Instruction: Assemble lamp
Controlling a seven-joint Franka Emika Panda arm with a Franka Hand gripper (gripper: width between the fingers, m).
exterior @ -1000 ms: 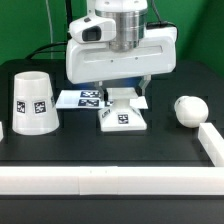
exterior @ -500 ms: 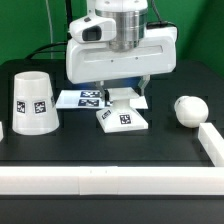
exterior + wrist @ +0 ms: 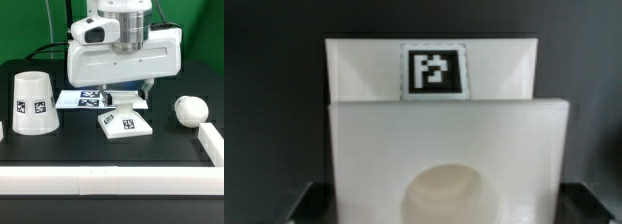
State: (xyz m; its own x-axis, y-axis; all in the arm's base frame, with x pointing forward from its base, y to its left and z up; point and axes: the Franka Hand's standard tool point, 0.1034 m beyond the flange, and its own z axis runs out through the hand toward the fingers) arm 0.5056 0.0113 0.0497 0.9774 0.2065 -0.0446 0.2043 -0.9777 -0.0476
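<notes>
The lamp base is mid-table, short of the white rail's corner (image 3: pixel 214 160), so it is too early to release; my gripper moves the lamp base there first.
The lamp's tall base, with a square foot, a neck and a top plate, stands on the black table, slightly turned. My gripper (image 3: pixel 125 97) stands right over its back part, fingers (image 3: pixel 145 93) on either side, shut on the base. In the wrist view the base (image 3: pixel 438 120) fills the picture, with its tag and round socket between the dark fingertips (image 3: pixel 299 206); the gripper (image 3: pixel 446 208) straddles it. The tapered shade (image 3: pixel 32 102) stands mouth down at the exterior view's left. The round bulb (image 3: pixel 187 110) lies at the exterior view's right.
The marker board (image 3: pixel 82 98) lies flat behind the base, partly under the robot hand. A white rail (image 3: pixel 100 181) borders the table's front and another piece (image 3: pixel 212 139) the right side. Black cables hang behind.
The gripper and the base have shifted a little toward the exterior view's right and front, and the base has turned slightly. Shade and bulb have not moved.
</notes>
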